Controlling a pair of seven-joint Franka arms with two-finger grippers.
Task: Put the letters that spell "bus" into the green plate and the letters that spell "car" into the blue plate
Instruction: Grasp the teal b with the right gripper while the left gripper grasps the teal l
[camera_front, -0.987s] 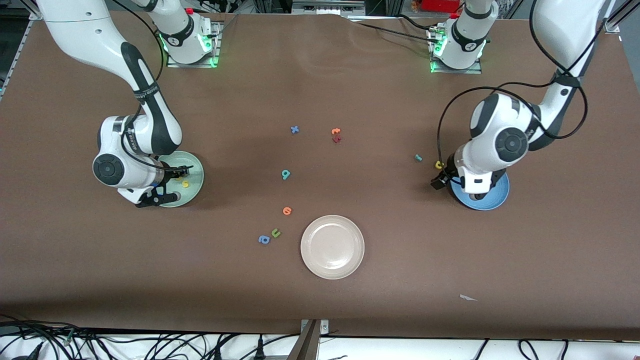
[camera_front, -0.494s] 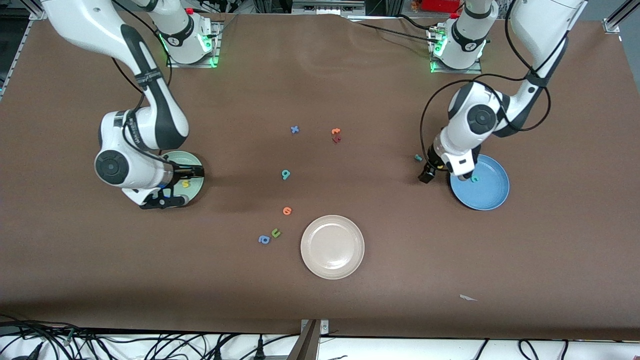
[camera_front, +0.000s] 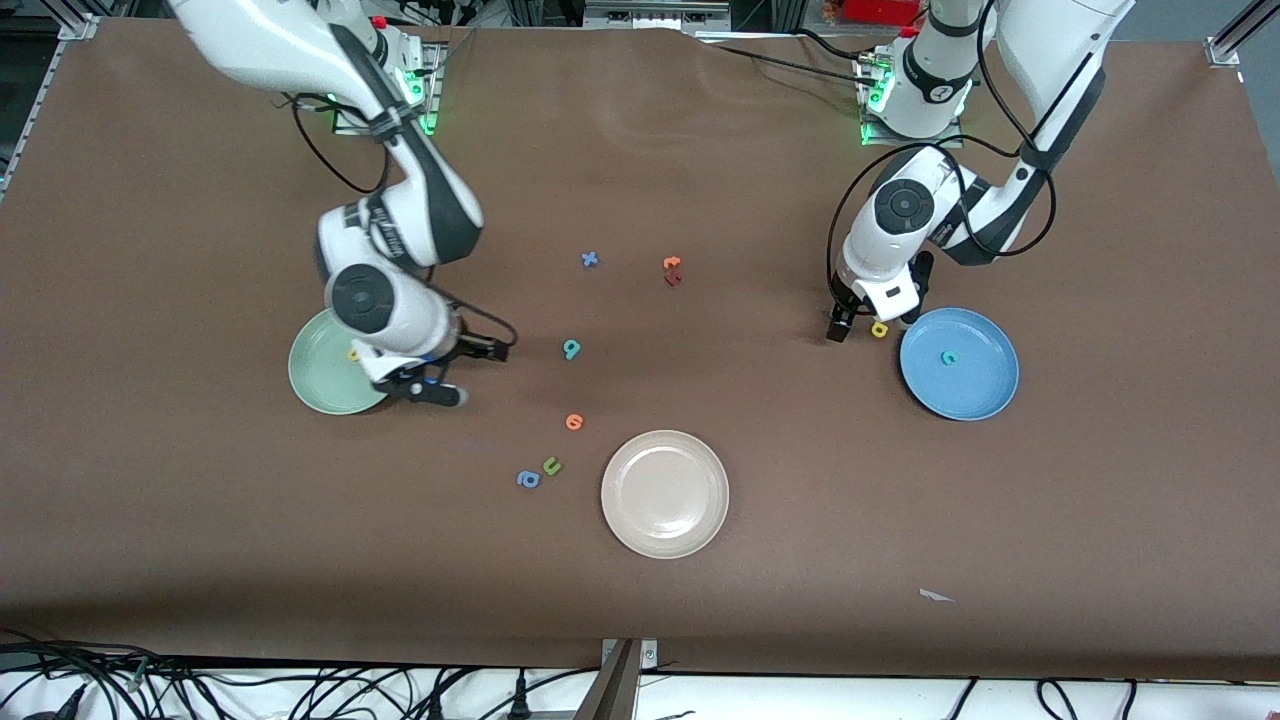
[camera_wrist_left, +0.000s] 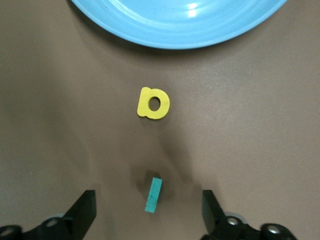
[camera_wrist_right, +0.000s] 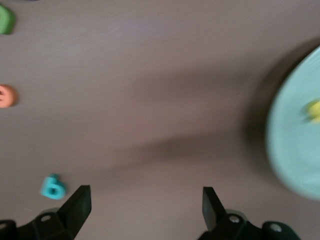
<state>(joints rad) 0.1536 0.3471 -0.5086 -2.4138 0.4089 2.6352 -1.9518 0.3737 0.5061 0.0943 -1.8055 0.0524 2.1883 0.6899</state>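
The teal looped letter is the "b" of "bus", so my right gripper next needs to grab it by its round loop (camera_front: 571, 350) (camera_wrist_right: 56, 190) to put it into the pale green plate.
The pale green plate (camera_front: 318, 385) lies toward the right arm's end, with a yellow letter (camera_front: 353, 353) on it. My right gripper (camera_front: 470, 372) hangs open and empty over bare table between that plate (camera_wrist_right: 295, 150) and the teal looped letter (camera_front: 571, 348). The blue plate (camera_front: 975, 385) holds the teal "c" (camera_front: 948, 357). Beside it lies the yellow "a" (camera_front: 879, 329). My left gripper (camera_wrist_left: 149, 210) is open, low over the table. The thin teal "l" (camera_wrist_left: 154, 194) lies between its fingers, untouched, with the yellow "a" (camera_wrist_left: 153, 103) and the blue plate (camera_wrist_left: 175, 25) farther on.
A cream plate (camera_front: 665, 493) sits nearer the front camera at mid table. Loose letters lie around: blue "x" (camera_front: 590, 259), orange and red pair (camera_front: 672, 270), orange round one (camera_front: 574, 421), green "u" (camera_front: 551, 465), blue "a" (camera_front: 528, 479). A paper scrap (camera_front: 935, 596) lies near the front edge.
My right arm has left the green plate and swung toward the teal looped letter. My left gripper has moved off the blue plate to over the "l", uncovering the teal "c".
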